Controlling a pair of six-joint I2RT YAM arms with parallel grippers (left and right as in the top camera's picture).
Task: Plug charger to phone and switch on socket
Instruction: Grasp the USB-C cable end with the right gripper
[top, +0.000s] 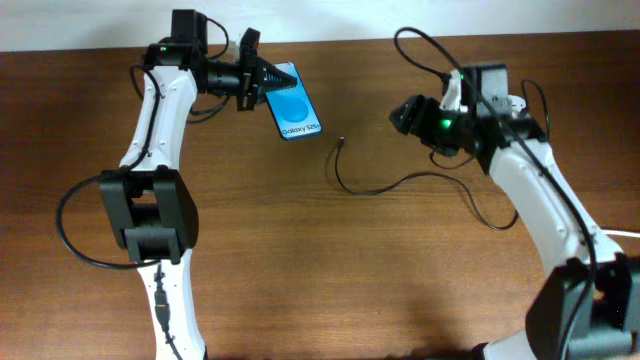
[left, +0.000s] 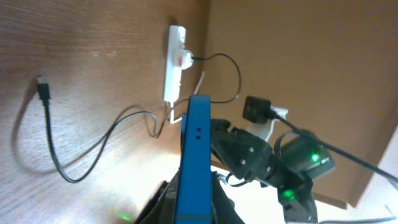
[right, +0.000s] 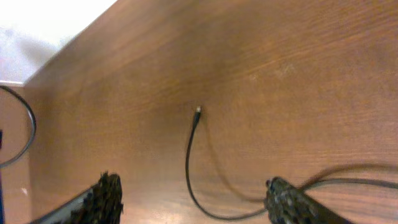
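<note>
I should grab the charger next with my right gripper, by the black housing just behind its connector tip (top: 340, 145). The charger's connector tip then stays free to plug into the phone.
My left gripper (top: 258, 76) is shut on the phone (top: 296, 106), whose blue screen faces up at the back of the table. In the left wrist view the phone (left: 199, 149) stands edge-on between the fingers (left: 196, 214). The charger (top: 380, 186) lies on the wood, its connector tip (top: 343, 140) to the right of the phone and apart from it. My right gripper (top: 405, 115) is open and empty above the cable. In the right wrist view the tip (right: 197, 110) lies ahead of the fingers (right: 196, 199). The socket (left: 173, 65) shows in the left wrist view; overhead my right arm hides it.
The wooden table (top: 320, 270) has its back edge just behind the phone. A thin black robot cable loops over my right arm (top: 520, 170). A thick white cord (top: 625, 232) shows at the far right edge.
</note>
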